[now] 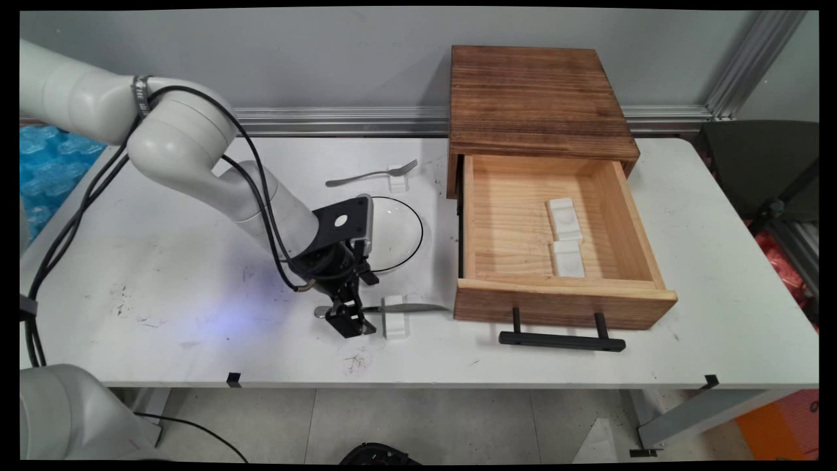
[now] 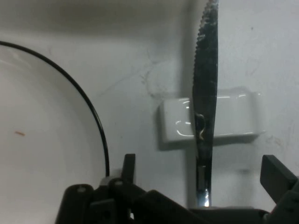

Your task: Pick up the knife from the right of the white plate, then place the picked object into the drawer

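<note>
My gripper next needs to grab the knife by its metal handle (image 1: pixel 369 309), because the knife's serrated blade (image 1: pixel 424 307) lies bare across the white rest.
A silver knife (image 1: pixel 418 307) lies on a small white rest (image 1: pixel 395 320) near the table's front edge, with its blade pointing right towards the drawer. My gripper (image 1: pixel 350 320) is low over the knife's handle end, just left of the rest. In the hand view the knife (image 2: pixel 205 93) runs up the picture across the rest (image 2: pixel 233 119). My gripper (image 2: pixel 201 175) is open, and its two fingers (image 2: pixel 275 175) stand on either side of the handle, apart from it. A white plate with a black rim (image 1: pixel 399 229) sits just behind my hand.
A fork (image 1: pixel 373 174) leans on a second white rest (image 1: pixel 397 180) behind the plate. To the right, a wooden box (image 1: pixel 536 98) has its drawer (image 1: pixel 641 229) pulled open, with two white rests (image 1: pixel 565 235) inside. The drawer's black handle (image 1: pixel 562 340) juts towards the front edge.
</note>
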`<state>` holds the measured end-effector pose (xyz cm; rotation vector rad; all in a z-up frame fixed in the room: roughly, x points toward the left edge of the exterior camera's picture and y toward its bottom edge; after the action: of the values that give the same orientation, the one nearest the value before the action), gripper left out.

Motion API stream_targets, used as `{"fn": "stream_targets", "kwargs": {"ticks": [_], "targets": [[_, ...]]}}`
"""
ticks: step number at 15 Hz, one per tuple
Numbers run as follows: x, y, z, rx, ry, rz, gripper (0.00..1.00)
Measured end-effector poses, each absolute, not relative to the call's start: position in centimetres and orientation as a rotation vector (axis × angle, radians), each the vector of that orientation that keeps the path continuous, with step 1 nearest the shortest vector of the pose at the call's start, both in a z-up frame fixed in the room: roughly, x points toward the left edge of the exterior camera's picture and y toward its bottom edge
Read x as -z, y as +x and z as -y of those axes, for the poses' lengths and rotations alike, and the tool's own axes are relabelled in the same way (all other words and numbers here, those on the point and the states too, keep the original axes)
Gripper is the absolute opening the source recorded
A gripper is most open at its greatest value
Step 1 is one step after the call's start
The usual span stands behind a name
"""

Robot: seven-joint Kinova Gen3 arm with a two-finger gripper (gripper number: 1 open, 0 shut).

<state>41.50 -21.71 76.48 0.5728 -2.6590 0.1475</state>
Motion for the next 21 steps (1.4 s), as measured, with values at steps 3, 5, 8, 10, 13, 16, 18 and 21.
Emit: {"fn": "stream_targets", "kwargs": {"ticks": [3,5,8,10,13,16,18,21], "targets": [[-76.25,41.47,21.77,-0.146,0.549,2.668,1.0],[-76.11,41.45,21.8,-0.145,0.536,2.672,1.0],[-75.94,41.43,21.84,-0.144,0.523,2.675,1.0],[-75.86,41.42,21.92,-0.145,0.516,2.677,1.0],[-75.84,41.39,22.03,-0.147,0.513,2.678,0.0],[-75.9,41.32,22.16,-0.15,0.515,2.678,0.0],[-76.0,41.24,22.21,-0.15,0.518,2.678,0.0],[-76.24,41.09,22.25,-0.147,0.523,2.677,0.0]]}}
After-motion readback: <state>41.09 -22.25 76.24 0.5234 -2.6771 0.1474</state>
